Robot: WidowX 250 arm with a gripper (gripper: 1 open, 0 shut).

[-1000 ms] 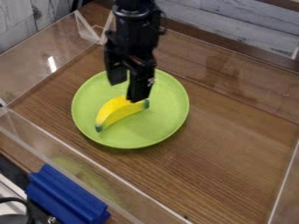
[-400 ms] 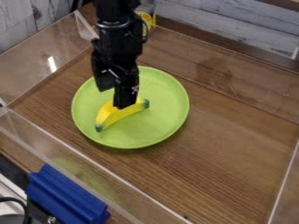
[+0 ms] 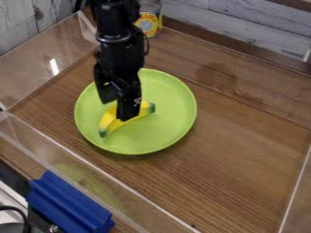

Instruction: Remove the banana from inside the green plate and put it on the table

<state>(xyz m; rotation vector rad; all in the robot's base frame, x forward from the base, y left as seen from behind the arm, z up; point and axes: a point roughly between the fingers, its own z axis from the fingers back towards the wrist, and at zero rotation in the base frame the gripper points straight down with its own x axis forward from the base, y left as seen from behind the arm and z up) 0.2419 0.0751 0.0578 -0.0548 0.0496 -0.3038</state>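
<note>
I will grab the banana by its middle [image 3: 126, 115] with my gripper next, to take it out of the green plate.
The small yellow banana [image 3: 112, 122] with dark green tips lies inside the lime-green plate [image 3: 170, 123], toward its left half. My black gripper [image 3: 118, 98] points straight down over the banana's middle, its jaws open, one finger on each side of the fruit. The fingertips [image 3: 130, 106] reach down to the banana and hide its centre; whether they touch it I cannot tell. The plate rests on the brown wood-grain table [image 3: 231, 155].
Clear acrylic walls [image 3: 36, 55] border the tabletop on all sides. A blue ridged block [image 3: 67, 207] sits outside the front-left wall. A yellow-and-blue object [image 3: 148, 25] shows behind the arm at the back.
The gripper has shifted left and come down over the banana, from above the plate's centre to straddling the fruit. Banana and plate have not moved.
</note>
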